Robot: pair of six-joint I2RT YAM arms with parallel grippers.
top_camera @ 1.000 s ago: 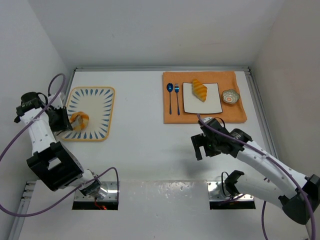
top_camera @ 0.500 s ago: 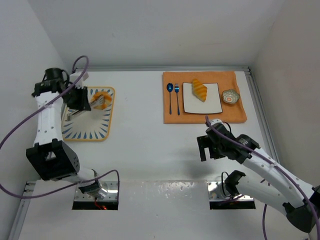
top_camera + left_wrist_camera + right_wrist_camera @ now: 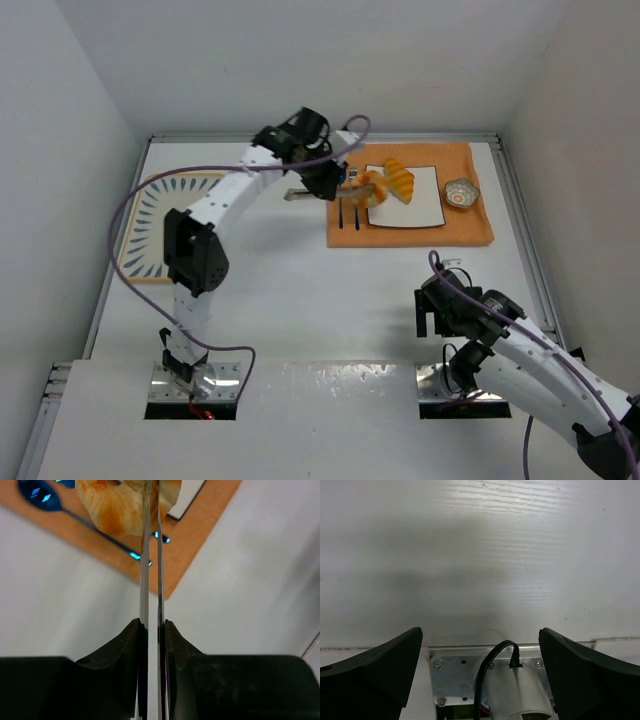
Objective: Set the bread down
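Observation:
The left gripper should keep hold of the bun (image 3: 373, 187) until it gets about 7 cm lower and about 6 cm farther right, to the plate's empty corner, because the bun would fall onto the plate's edge and the fork if the gripper opened now.
My left gripper (image 3: 358, 186) is shut on the rounder curled bun (image 3: 373, 187) and holds it above the left edge of the white square plate (image 3: 425, 205) on the orange mat (image 3: 470, 228). The striped croissant (image 3: 401, 178) lies on that plate, just right of the bun. In the left wrist view the thin fingers (image 3: 145, 555) pinch the bun (image 3: 117, 507) over the mat (image 3: 192, 550), with a plate corner (image 3: 192, 492) behind. My right gripper (image 3: 432, 312) is open and empty, low near its own base (image 3: 520, 685).
A blue spoon (image 3: 340, 210) and fork (image 3: 355, 212) lie on the mat left of the plate, under the bun; the spoon also shows in the left wrist view (image 3: 37, 492). A small patterned bowl (image 3: 461, 193) stands right of the plate. A blue-patterned tray (image 3: 150, 215) sits far left.
My left arm has lifted the bun off the patterned tray and swung it right, to above the mat and plate. My right arm has drawn back toward its base.

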